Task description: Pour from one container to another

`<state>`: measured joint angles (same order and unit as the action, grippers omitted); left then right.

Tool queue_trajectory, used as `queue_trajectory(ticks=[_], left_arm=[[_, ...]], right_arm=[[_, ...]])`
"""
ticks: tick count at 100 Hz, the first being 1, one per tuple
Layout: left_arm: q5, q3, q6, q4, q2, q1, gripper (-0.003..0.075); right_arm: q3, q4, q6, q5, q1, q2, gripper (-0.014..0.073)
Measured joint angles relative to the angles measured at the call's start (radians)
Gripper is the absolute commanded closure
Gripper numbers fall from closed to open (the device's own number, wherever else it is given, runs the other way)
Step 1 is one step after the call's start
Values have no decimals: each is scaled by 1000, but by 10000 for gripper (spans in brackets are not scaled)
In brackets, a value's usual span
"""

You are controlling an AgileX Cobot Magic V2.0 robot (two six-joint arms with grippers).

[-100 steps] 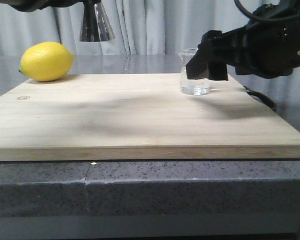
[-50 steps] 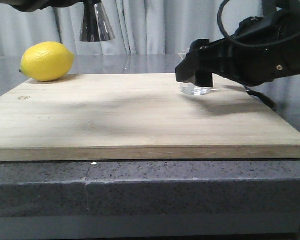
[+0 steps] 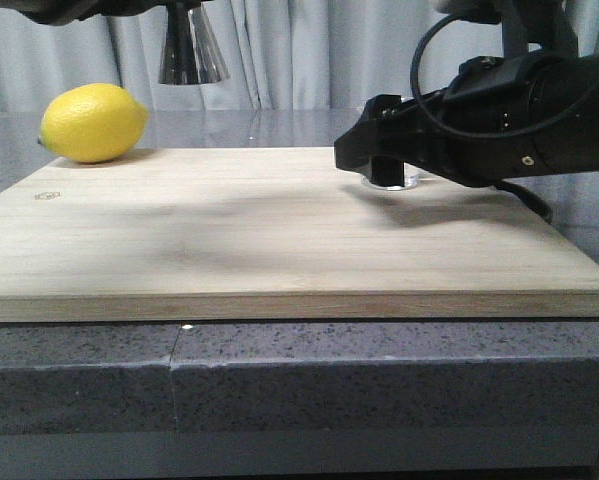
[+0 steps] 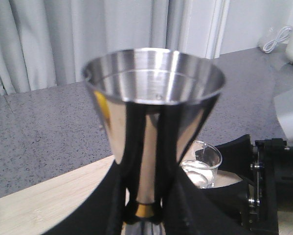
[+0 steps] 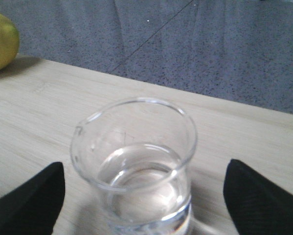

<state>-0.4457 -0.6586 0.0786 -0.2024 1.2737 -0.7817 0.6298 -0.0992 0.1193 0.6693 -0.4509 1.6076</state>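
Observation:
My right gripper closes on the clear glass beaker (image 5: 136,166) next, since its black fingers stand beside the beaker and closing now would catch the beaker.
The steel jigger (image 4: 153,98) with its gold band is held upright in the air by my left gripper (image 4: 144,209), shut at its narrow waist. In the front view only its lower cone (image 3: 190,50) shows, high above the board's far left. The clear glass beaker (image 5: 136,166) holds clear liquid and stands on the wooden board (image 3: 279,230) at the far right. My right gripper (image 5: 144,203) is open, one black finger (image 5: 29,200) on each side of the beaker, apart from the glass. From the front this gripper (image 3: 379,165) hides all but the beaker's base (image 3: 399,184).
A yellow lemon (image 3: 92,122) lies on the board's far left corner. The board rests on a grey speckled counter (image 3: 279,370) with curtains behind. A black cable (image 3: 524,197) trails off the board's right side.
My right gripper has moved left and lower, closing in around the beaker until it covers most of the glass from the front. The left gripper and jigger have stayed put.

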Motion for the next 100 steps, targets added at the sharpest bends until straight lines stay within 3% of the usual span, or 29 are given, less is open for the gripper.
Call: queue_trajectory(ticks=[27,74,100], left_arm=[[0,0,0,0,0,0,740],[29,0,0,0,0,0,740],[40,0,0,0,0,0,740]], right_arm=[[0,0,0,3,0,0,16],[0,0,0,9,0,0,356],[0,-4,0,11,0,0,361]])
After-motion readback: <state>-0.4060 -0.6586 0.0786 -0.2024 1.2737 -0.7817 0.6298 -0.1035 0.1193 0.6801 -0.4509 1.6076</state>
